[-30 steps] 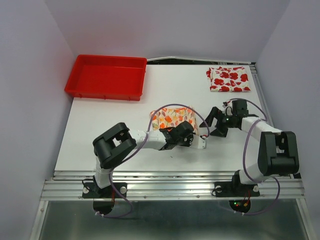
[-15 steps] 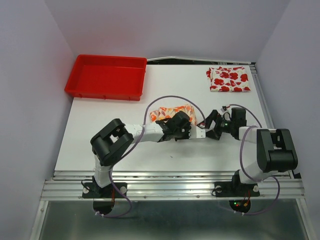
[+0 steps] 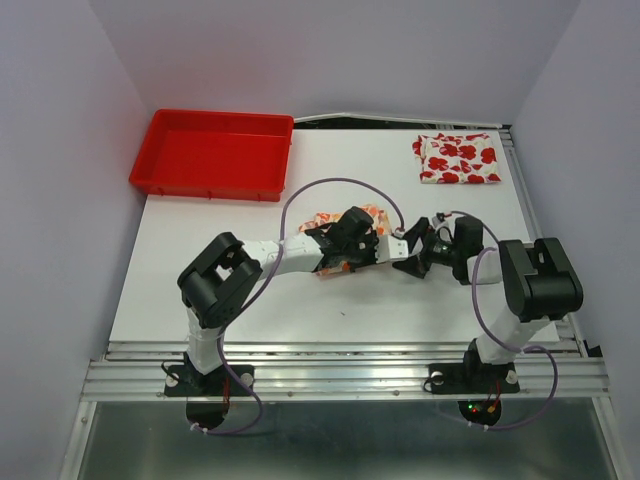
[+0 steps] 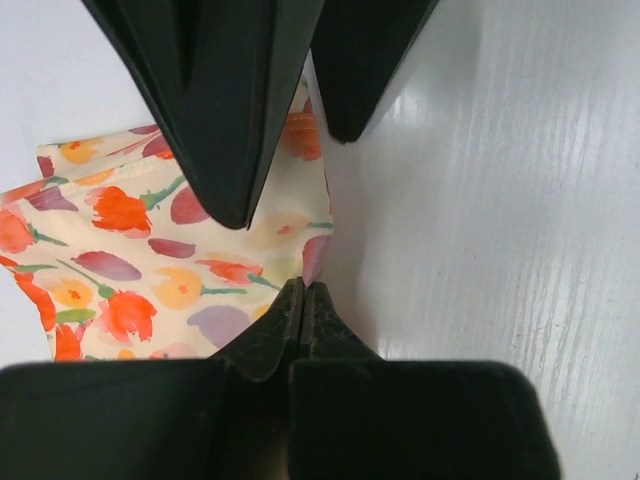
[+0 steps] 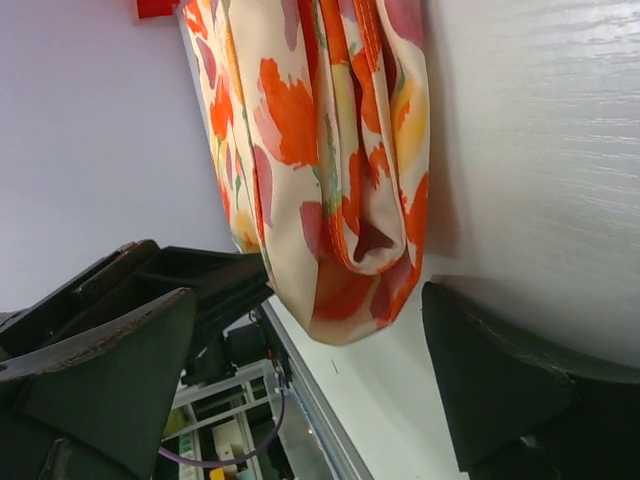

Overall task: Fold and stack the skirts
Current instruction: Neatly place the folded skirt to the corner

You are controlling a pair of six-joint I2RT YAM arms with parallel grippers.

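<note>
I need to grab the cream skirt with my right gripper next, by its folded end and with all layers together. Then I can stack it folded on the white skirt.
The cream skirt with orange and red marks lies bunched mid-table, mostly under my left arm. My left gripper is shut on the skirt's right edge, its jaws pressed together on the cloth. In the top view the left gripper meets my right gripper tip to tip. The right gripper stands wide open, and the folded end of the skirt lies between its fingers without touching them. The white skirt with red flowers lies folded at the back right.
A red plastic tray sits at the back left corner of the white table. Purple cables loop over both arms. Metal rails run along the near table edge. Walls close in on both sides.
My left gripper has shut on the cream skirt's edge and moved away from the near edge, bunching the cloth. The right gripper has come left to the same spot, staying open.
</note>
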